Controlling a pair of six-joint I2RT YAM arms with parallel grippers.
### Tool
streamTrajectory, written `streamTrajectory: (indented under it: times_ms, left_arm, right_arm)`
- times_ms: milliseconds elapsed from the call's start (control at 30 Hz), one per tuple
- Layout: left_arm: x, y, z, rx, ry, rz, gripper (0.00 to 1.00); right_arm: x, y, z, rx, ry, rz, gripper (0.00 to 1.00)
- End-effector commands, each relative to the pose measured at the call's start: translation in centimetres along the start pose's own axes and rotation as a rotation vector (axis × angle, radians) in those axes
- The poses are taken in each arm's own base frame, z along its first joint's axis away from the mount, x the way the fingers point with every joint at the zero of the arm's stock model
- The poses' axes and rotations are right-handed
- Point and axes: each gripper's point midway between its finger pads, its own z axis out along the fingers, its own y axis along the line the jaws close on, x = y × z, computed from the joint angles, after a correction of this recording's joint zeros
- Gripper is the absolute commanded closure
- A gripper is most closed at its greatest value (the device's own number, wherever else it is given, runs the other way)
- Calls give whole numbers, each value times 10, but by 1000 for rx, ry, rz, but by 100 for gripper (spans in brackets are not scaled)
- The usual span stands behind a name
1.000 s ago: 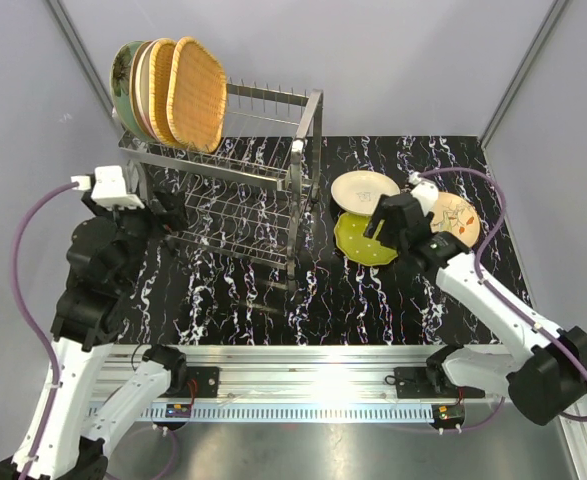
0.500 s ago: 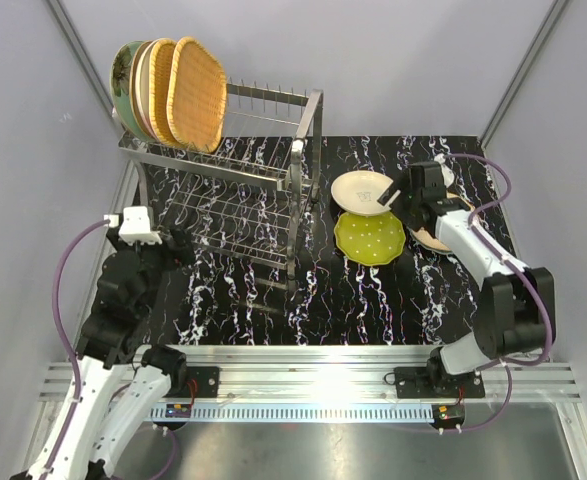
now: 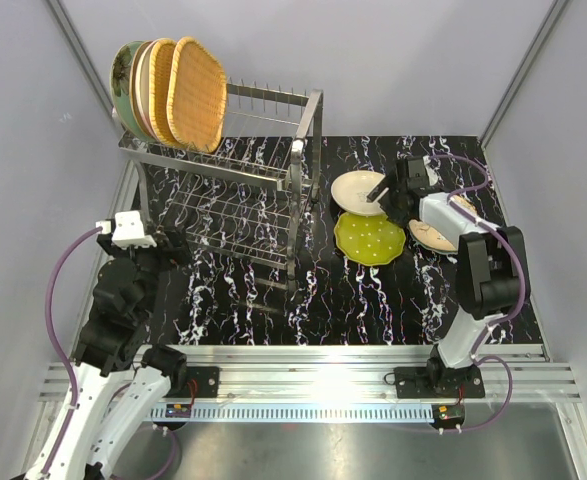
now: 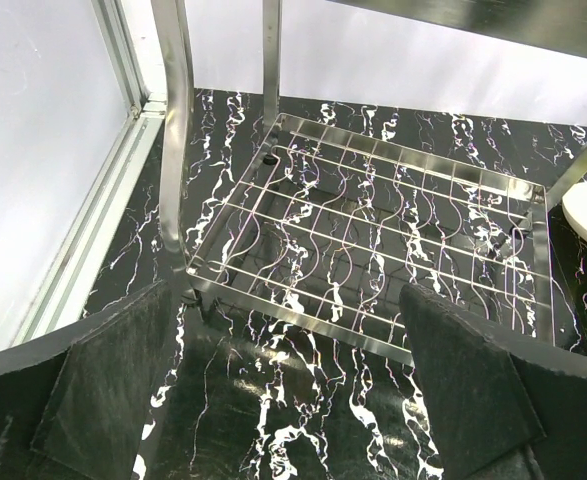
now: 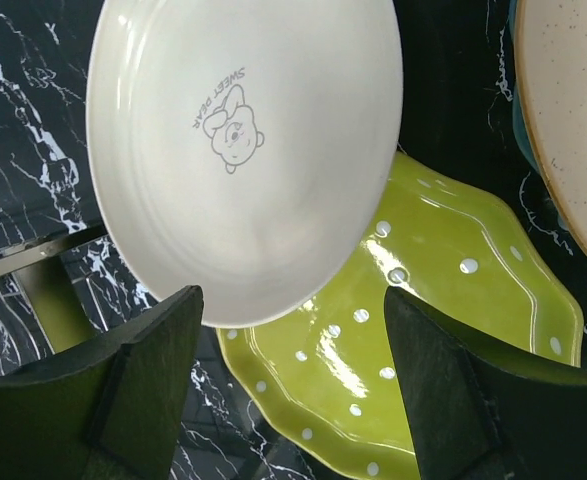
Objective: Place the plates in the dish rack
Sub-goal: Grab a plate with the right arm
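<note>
The right gripper pinches the cream plate's rim away from the dish rack (image 3: 223, 190) next, so the opposite rim of the plate stays free for my left gripper.
The dish rack (image 3: 223, 190) stands at the far left, with orange wicker plates (image 3: 195, 92) and a greenish plate (image 3: 123, 78) upright in its top tier. A cream plate (image 3: 356, 190), a lime dotted plate (image 3: 370, 238) and a beige plate (image 3: 435, 236) lie on the table to its right. My right gripper (image 3: 381, 192) is open and empty, low over the cream plate's (image 5: 243, 150) near edge where it overlaps the lime plate (image 5: 423, 330). My left gripper (image 3: 168, 245) is open and empty in front of the rack's lower tier (image 4: 373, 230).
The table is black marble (image 3: 353, 290). Grey walls close in at the left and back. A rack leg (image 5: 43, 290) stands just left of my right gripper. A dark teal rim (image 5: 518, 140) shows under the beige speckled plate (image 5: 573, 130).
My right gripper has swung from the lime and beige plates toward the far side and now hovers over the cream plate. My left arm has moved lower in front of the rack.
</note>
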Motion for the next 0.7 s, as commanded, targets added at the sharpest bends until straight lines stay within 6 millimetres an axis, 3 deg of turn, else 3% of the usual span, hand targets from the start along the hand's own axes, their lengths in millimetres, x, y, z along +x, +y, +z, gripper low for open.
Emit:
streamTrajectory:
  times_ms: [0, 100, 167, 400, 667]
  left_arm:
    - [-13, 2, 0, -15, -60, -21, 1]
    - [-12, 1, 1, -14, -58, -19, 1]
    - [-11, 0, 2, -11, -54, -16, 1]
    - [-9, -1, 4, -6, -43, -8, 1]
    - [-8, -2, 4, -4, -40, -5, 1]
  right_arm:
    - [-9, 7, 7, -10, -20, 30, 20]
    - [-9, 5, 15, 6, -17, 26, 22]
    - [-7, 4, 20, 5, -16, 27, 31]
    - [-3, 1, 31, 18, -1, 43, 44]
    - [-3, 0, 28, 22, -4, 63, 62]
